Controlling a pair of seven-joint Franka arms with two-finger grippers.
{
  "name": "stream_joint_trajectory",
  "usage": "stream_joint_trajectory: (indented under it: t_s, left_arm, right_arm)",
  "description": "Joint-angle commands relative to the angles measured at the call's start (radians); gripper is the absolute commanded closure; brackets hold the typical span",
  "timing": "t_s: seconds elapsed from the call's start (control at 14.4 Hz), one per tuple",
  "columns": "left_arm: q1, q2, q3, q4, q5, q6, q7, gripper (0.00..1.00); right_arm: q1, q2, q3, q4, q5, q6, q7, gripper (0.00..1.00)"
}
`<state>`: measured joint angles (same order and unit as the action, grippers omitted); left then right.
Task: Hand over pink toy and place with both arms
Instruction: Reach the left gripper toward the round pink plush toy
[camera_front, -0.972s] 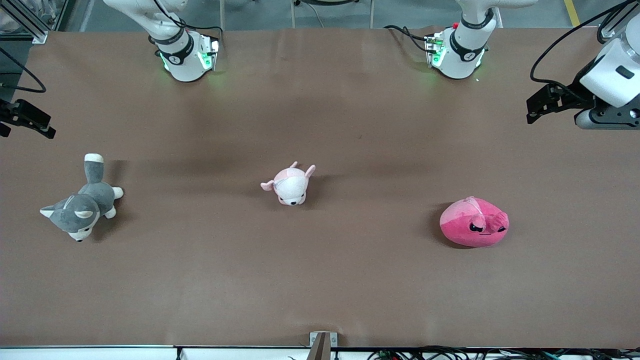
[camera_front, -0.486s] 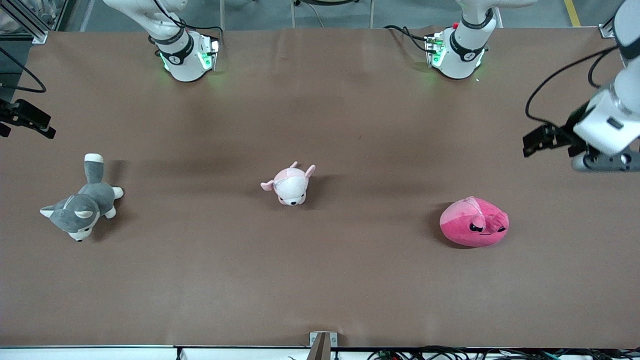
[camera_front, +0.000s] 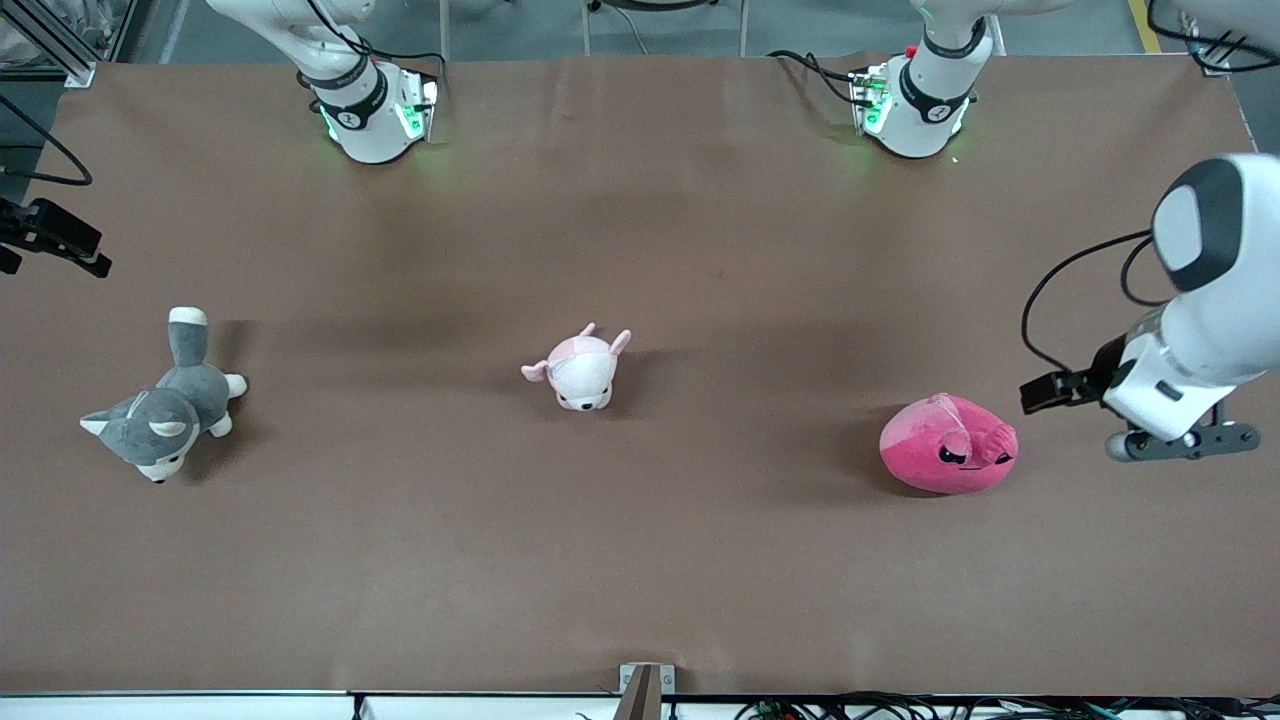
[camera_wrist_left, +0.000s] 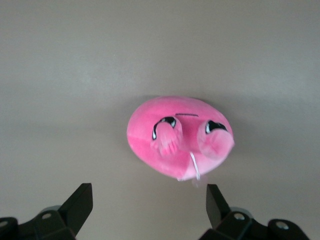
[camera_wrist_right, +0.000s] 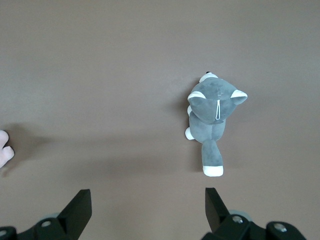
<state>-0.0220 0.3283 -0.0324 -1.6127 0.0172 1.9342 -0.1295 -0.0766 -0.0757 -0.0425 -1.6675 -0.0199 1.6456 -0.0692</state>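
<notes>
Next, my left gripper picks up the pink toy (camera_front: 948, 458) by the soft flap at its eye (camera_front: 984, 434) to hand the toy over to my right arm.
The pink toy (camera_front: 948, 458), a hot-pink round plush with angry black eyes, lies on the brown table toward the left arm's end. It also shows in the left wrist view (camera_wrist_left: 180, 137). My left gripper (camera_front: 1178, 441) hangs in the air beside the toy, toward the table's end. In the left wrist view the left gripper (camera_wrist_left: 148, 205) is open and empty, with the toy just ahead of its fingertips (camera_wrist_left: 80, 202). My right gripper (camera_wrist_right: 147, 207) is open and empty, high over the table at the right arm's end, and waits.
A pale pink-and-white puppy plush (camera_front: 580, 368) lies at the table's middle. A grey-and-white husky plush (camera_front: 165, 405) lies toward the right arm's end and shows in the right wrist view (camera_wrist_right: 212, 117). The two arm bases (camera_front: 370, 110) stand along the table's back edge.
The left arm has swung toward the front camera and come down beside the pink toy. The right arm and the plush toys have not moved.
</notes>
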Motion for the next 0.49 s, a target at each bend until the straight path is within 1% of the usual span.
stream_joint_trajectory:
  t_s: [0.0,0.07,0.21,0.28,0.35,0.42]
  left_arm:
    - [0.001,0.027,-0.003,-0.024,-0.016,0.045,-0.013,0.04]
    - [0.002,0.044,-0.003,-0.026,-0.035,0.061,-0.013,0.07]
    - [0.004,0.077,-0.001,-0.026,-0.112,0.065,-0.013,0.19]
    - [0.005,0.087,0.0,-0.024,-0.14,0.072,-0.013,0.22]
    - [0.014,0.097,0.0,-0.026,-0.143,0.089,-0.013,0.23]
    - [0.033,0.103,-0.001,-0.026,-0.145,0.095,-0.013,0.26]
  right_arm:
    - [0.003,-0.026,0.001,-0.025,-0.008,0.01,0.006,0.0]
    - [0.003,-0.026,0.001,-0.025,-0.008,0.01,0.006,0.0]
    - [0.003,-0.026,0.001,-0.026,-0.008,0.01,0.005,0.0]
    - [0.003,-0.026,0.001,-0.026,-0.008,0.01,0.006,0.0]
    - [0.003,-0.026,0.001,-0.026,-0.008,0.01,0.006,0.0]
    - [0.003,-0.026,0.001,-0.026,-0.008,0.01,0.006,0.0]
